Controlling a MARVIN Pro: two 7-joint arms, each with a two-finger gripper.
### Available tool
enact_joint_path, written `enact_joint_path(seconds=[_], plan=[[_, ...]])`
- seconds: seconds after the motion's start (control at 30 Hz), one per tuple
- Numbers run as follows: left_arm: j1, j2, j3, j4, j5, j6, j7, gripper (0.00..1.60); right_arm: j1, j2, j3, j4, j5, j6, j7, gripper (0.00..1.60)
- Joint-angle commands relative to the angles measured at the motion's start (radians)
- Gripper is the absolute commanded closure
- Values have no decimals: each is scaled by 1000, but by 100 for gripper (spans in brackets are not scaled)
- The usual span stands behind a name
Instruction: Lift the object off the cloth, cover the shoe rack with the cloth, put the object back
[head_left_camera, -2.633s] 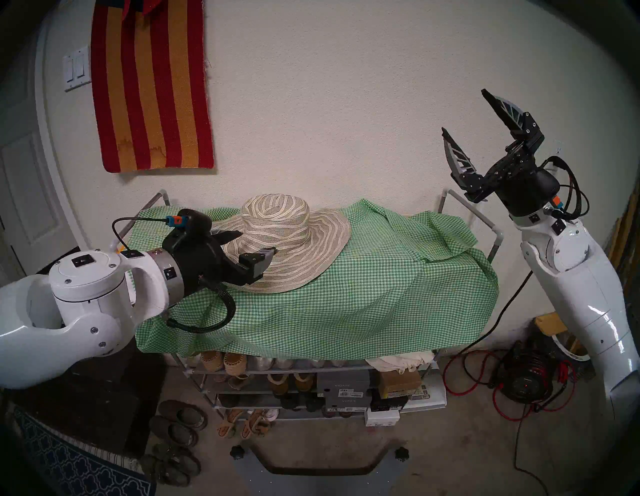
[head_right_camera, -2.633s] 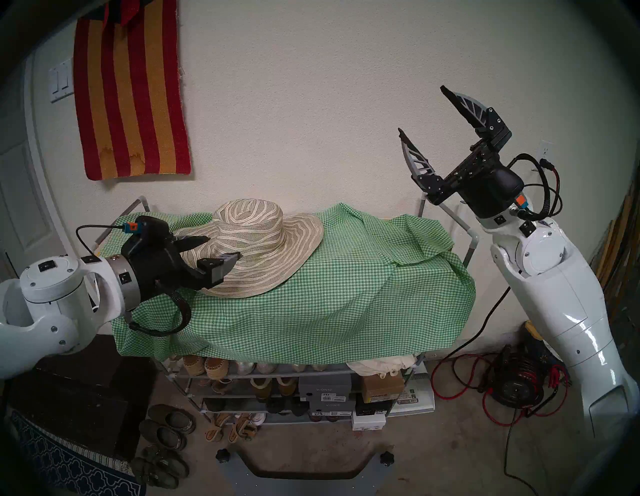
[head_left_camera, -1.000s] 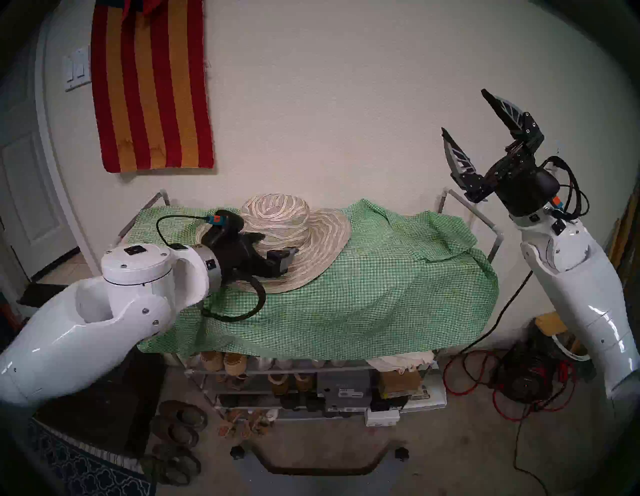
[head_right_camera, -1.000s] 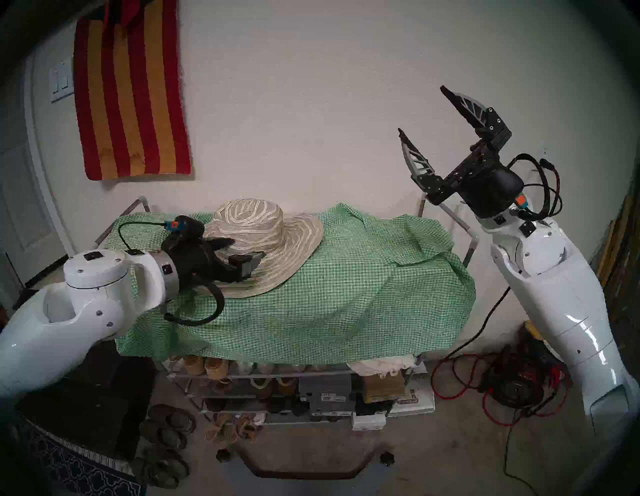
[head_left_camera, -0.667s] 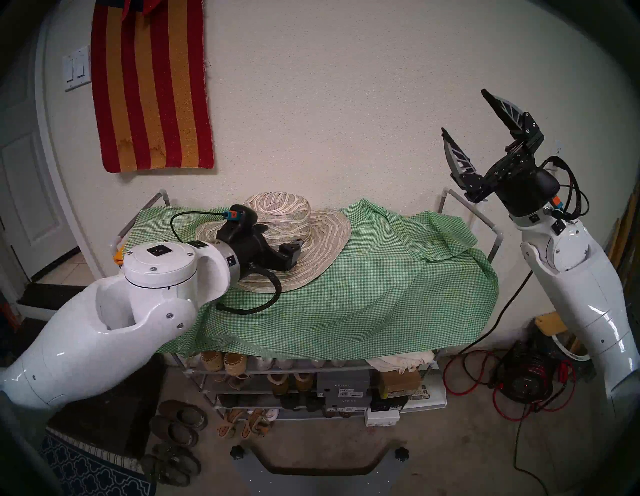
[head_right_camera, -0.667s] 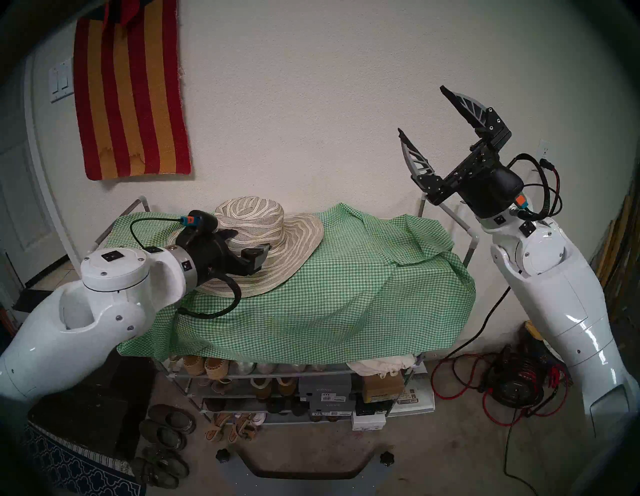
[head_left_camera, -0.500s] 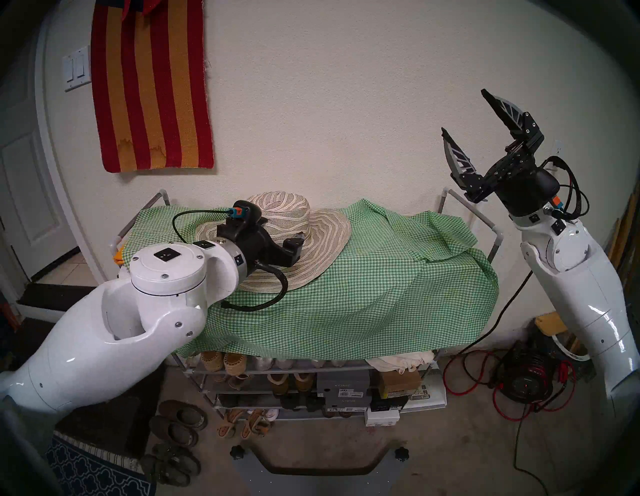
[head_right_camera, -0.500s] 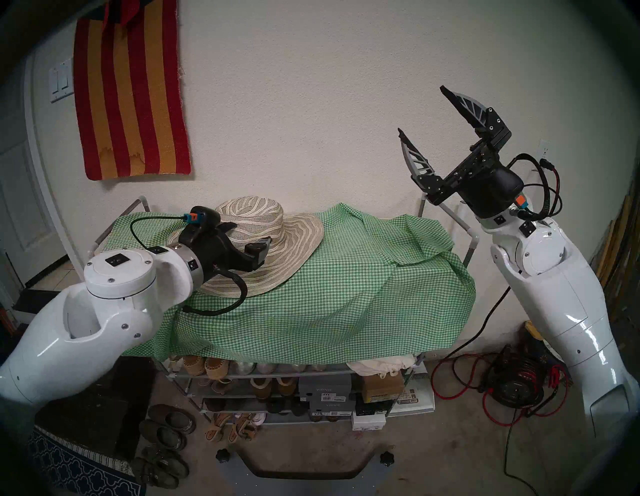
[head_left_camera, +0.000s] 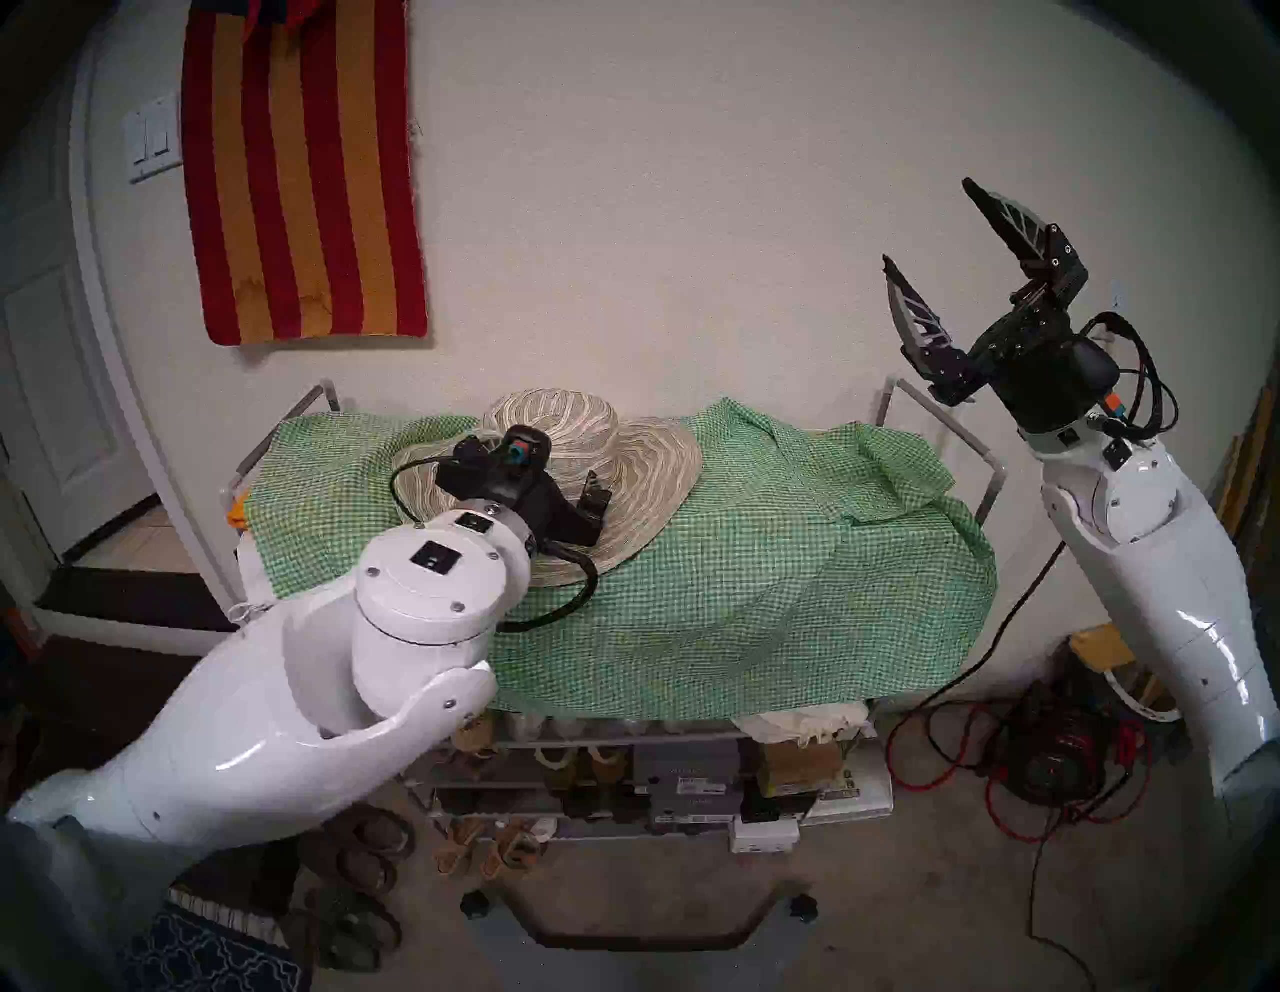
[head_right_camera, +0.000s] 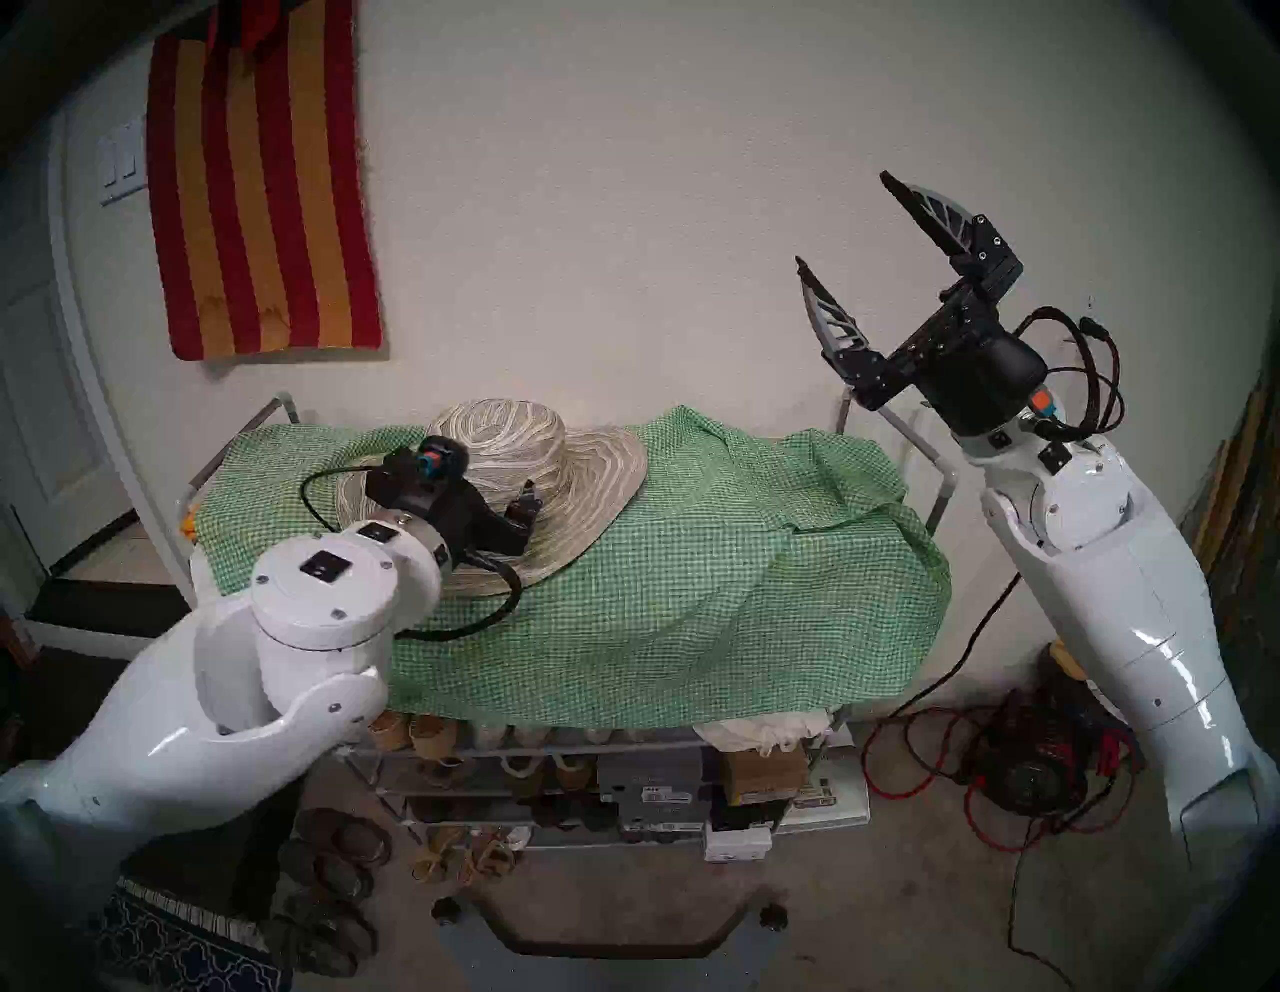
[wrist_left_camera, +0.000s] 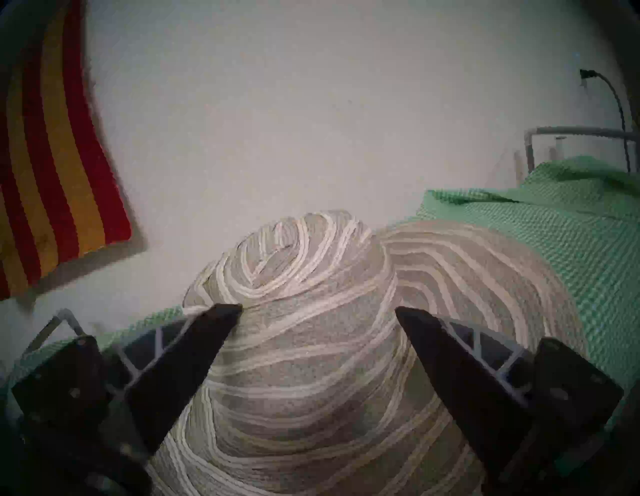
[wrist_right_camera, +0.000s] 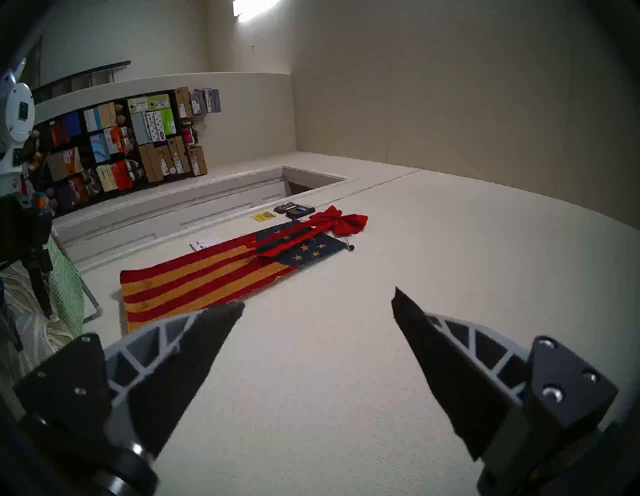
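Note:
I should pinch the sun hat by its raised soft top (head_left_camera: 555, 430) next with my left gripper, because the wide brim (head_left_camera: 658, 479) of the hat is spread out flat over the cloth.
The woven striped sun hat (head_left_camera: 623, 450) (head_right_camera: 589, 457) lies on the green-and-white check cloth (head_left_camera: 727, 589) (head_right_camera: 692, 589), which is draped over the top of the shoe rack (head_left_camera: 956, 422) (head_right_camera: 914, 443). My left gripper (head_left_camera: 554, 461) (wrist_left_camera: 318, 308) hovers over the hat's near brim, open. In the left wrist view its two fingertips (wrist_left_camera: 225, 311) stand on either side of the hat's crown (wrist_left_camera: 311, 346), not closed on it. My right gripper (head_left_camera: 926, 222) (head_right_camera: 840, 217) (wrist_right_camera: 318, 296) is raised high at the rack's right end, open and empty.
A red-and-orange striped flag (head_left_camera: 305, 173) hangs on the wall. Loose shoes (head_left_camera: 360, 852) lie on the floor left of the rack. Red cables and a reel (head_left_camera: 1053, 762) sit at the right. A folded orange cloth (head_left_camera: 237, 509) peeks out at the rack's left end.
My left arm has swung rightward and forward, turning the wrist so the open gripper now faces the crown from the front over the brim. The right arm has not moved.

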Motion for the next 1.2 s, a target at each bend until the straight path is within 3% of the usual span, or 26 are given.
enact_joint_path(seconds=[0.0,0.37,0.4,0.43,0.47,0.53,0.57,0.77,1.17], plan=[[-69,-64,23,63,27,37,21,0,-2,-2,-2,2,-2,-3,1,0],[-146,-100,34,206,54,1,-18,0,-1,-1,-4,2,-2,-3,-1,0],[-149,-105,31,217,45,3,-24,31,-1,0,-4,2,-3,-3,-1,0],[-160,-107,35,237,44,7,-38,86,-1,0,-4,2,-3,-3,-2,0],[-161,-110,35,245,45,6,-40,106,-1,0,-4,2,-3,-3,-2,0],[-161,-116,37,257,46,3,-40,129,-1,0,-4,2,-3,-3,-2,0],[-161,-117,37,261,46,2,-42,160,-1,0,-5,2,-3,-3,-2,0],[-135,-131,3,256,30,-47,-32,160,-1,1,-5,2,-3,-4,-3,0],[-89,-95,-102,124,34,-201,18,160,-1,2,-7,1,-3,-4,-6,0]])
